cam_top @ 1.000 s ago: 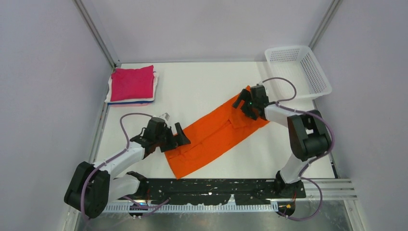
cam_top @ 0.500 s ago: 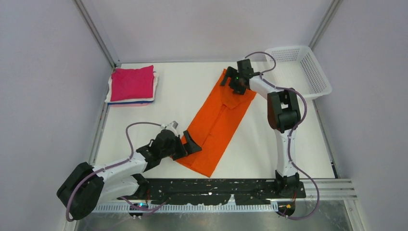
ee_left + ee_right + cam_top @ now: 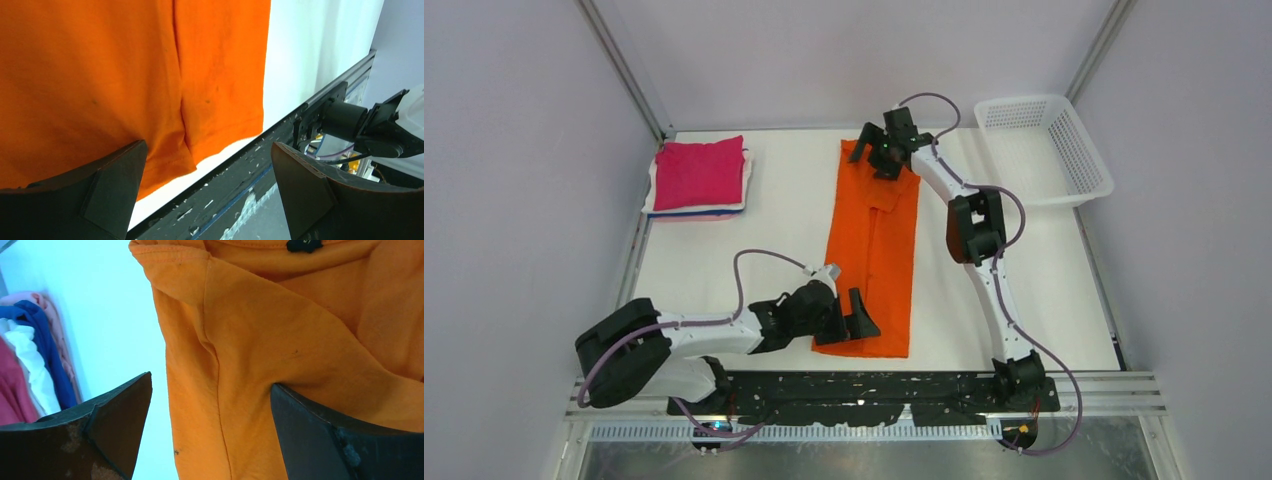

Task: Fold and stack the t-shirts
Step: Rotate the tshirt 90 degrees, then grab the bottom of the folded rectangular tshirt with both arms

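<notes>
The left gripper grabs the orange t-shirt's near hem at its outer corner next, to fold that end toward the collar.
The bright orange t-shirt (image 3: 874, 240) lies folded into a long strip that runs from the back of the table to the near edge. My left gripper (image 3: 862, 326) is open over its near end, and in the left wrist view (image 3: 210, 187) one finger (image 3: 112, 187) rests at the cloth's hem (image 3: 165, 165). My right gripper (image 3: 876, 160) is open at the far end, its jaws wide over the orange collar corner (image 3: 240, 365). A folded stack with the magenta-pink shirt (image 3: 699, 172) on top lies at the back left, with white and blue layers under it.
A white lattice basket (image 3: 1044, 150) stands at the back right. The black base rail (image 3: 874, 390) runs along the near edge, just beyond the shirt's hem, and also shows in the left wrist view (image 3: 240, 190). The stack's edge shows in the right wrist view (image 3: 25, 365).
The orange shirt has swung from a diagonal to nearly straight front-to-back. My right gripper moved left and back with its far end. My left gripper moved right, towards the near edge.
</notes>
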### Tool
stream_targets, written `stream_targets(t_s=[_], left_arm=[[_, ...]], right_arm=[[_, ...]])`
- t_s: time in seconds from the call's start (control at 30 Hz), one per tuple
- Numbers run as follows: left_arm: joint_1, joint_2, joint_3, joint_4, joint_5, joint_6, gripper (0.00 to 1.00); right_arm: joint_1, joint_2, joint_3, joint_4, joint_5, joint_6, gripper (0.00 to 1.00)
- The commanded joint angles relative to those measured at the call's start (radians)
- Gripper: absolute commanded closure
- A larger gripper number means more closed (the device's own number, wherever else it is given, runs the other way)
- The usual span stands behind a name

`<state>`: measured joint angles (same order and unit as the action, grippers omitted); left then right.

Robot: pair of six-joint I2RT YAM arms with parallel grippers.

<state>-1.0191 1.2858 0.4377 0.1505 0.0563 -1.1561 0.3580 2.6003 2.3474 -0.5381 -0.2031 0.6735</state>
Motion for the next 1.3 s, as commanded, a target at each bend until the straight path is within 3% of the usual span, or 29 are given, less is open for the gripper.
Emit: stream_targets(t_s=[0.0,0.2,0.33,0.43,0.63,0.83,0.97,1.07,1.13,1.27], left_arm=[[-0.043,0.032,0.053,-0.023,0.003,-0.009,0.00],[-0.064,0.000,0.073,-0.044,0.011,0.031,0.00],[-0.064,-0.101,0.085,-0.125,-0.024,0.115,0.00],[-0.064,-0.208,0.118,-0.293,-0.121,0.199,0.00],[-0.025,-0.356,0.157,-0.665,-0.325,0.312,0.00],[0.140,-0.438,0.000,-0.532,-0.087,0.351,0.00],[0.172,-0.425,-0.033,-0.457,0.035,0.357,0.01],[0.175,-0.397,-0.042,-0.431,0.045,0.361,0.11],[0.179,-0.366,-0.042,-0.427,0.055,0.363,0.21],[0.182,-0.299,-0.035,-0.433,0.038,0.366,0.32]], right_arm=[[0.022,0.089,0.046,0.088,-0.008,0.080,0.05],[0.037,0.124,0.154,0.159,-0.046,0.055,0.05],[0.038,0.011,0.155,0.098,0.011,-0.052,0.05],[0.038,-0.153,0.097,0.040,0.045,-0.189,0.05],[0.038,-0.539,-0.397,0.113,0.136,-0.371,0.05],[0.046,-0.956,-1.028,0.182,0.097,-0.327,0.05],[0.086,-1.187,-1.434,0.255,0.106,-0.201,0.04],[0.143,-1.343,-1.627,0.250,0.080,-0.125,0.03],[0.189,-1.410,-1.698,0.242,0.049,-0.097,0.02],[0.283,-1.492,-1.774,0.205,-0.003,-0.044,0.00]])
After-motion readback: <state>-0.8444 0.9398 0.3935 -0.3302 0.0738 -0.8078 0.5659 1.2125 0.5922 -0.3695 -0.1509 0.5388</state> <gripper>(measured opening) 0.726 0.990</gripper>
